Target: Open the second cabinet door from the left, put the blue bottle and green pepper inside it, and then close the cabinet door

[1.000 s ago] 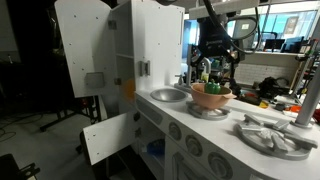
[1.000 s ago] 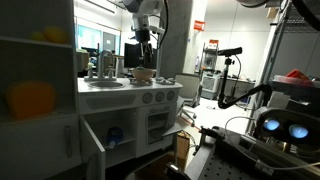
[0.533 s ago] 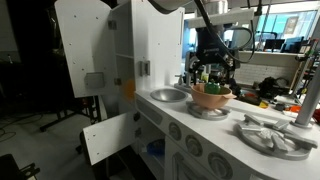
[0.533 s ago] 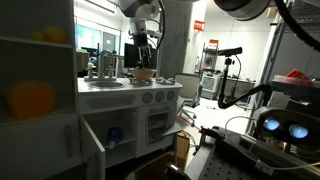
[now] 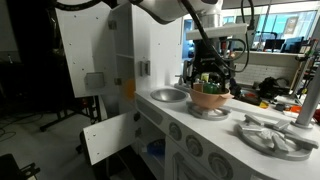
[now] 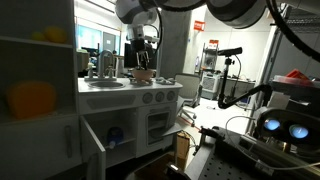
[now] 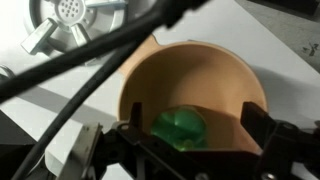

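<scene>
My fingers are hanging at the rim of the tan bowl, above the green pepper (image 7: 180, 128), so my gripper should first go about 3 cm outward and about 2 cm lower and then close on the pepper.
In the wrist view a rounded green pepper (image 7: 180, 128) lies at the bottom of a tan bowl (image 7: 215, 70). My gripper (image 7: 193, 137) hangs open just over the bowl, one dark finger at each side of the pepper, touching nothing. Both exterior views show the gripper (image 5: 210, 76) (image 6: 143, 62) low over the bowl (image 5: 210, 98) (image 6: 144, 75) on the play kitchen's counter. The second cabinet door (image 5: 108, 137) (image 6: 92, 150) stands swung open below the counter. A small blue bottle (image 6: 115, 133) sits inside that compartment.
A metal sink (image 5: 170, 95) lies beside the bowl, and a grey star-shaped burner grate (image 5: 270, 135) (image 7: 75, 20) on its other side. The tall white upper door (image 5: 85, 50) stands open. Round dials (image 6: 150, 98) line the front. A yellow item (image 6: 30, 100) sits on a shelf.
The gripper has come down from above the bowl to just over its rim, staying open. The bowl, door and bottle have not moved.
</scene>
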Controlling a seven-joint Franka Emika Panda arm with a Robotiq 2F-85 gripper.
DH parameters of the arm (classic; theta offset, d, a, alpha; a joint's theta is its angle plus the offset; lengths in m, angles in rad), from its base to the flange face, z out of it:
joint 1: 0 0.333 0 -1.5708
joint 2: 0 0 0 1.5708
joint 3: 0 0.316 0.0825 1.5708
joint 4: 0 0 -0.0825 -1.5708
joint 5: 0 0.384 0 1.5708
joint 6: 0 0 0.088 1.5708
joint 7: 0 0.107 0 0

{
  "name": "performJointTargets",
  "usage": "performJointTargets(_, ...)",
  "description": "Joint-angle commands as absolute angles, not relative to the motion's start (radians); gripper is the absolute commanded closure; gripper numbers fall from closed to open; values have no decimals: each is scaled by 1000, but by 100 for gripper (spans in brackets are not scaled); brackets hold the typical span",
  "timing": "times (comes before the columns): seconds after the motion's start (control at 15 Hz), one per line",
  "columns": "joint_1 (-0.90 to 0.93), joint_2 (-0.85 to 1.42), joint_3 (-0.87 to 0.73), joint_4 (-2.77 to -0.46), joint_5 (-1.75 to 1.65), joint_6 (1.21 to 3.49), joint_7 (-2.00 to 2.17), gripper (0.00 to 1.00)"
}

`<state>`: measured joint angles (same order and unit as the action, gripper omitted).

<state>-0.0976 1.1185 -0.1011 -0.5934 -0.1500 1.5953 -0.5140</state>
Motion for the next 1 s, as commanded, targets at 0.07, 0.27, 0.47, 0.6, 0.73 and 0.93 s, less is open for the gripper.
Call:
performJointTargets(0.07, -108, 1178, -90, -514, -134, 1595, -528, 0)
performJointTargets(0.27, -107, 1188, -87, -503, -130, 1605, -524, 0)
performJointTargets(0.47, -106, 1199, -84, -494, -128, 1610, -522, 0)
performJointTargets(0.6, -96, 1191, -83, -491, -129, 1600, -513, 0)
performJointTargets(0.73, -102, 1201, -78, -489, -126, 1622, -519, 0)
performJointTargets(0.93, -102, 1204, -71, -490, -122, 1641, -514, 0)
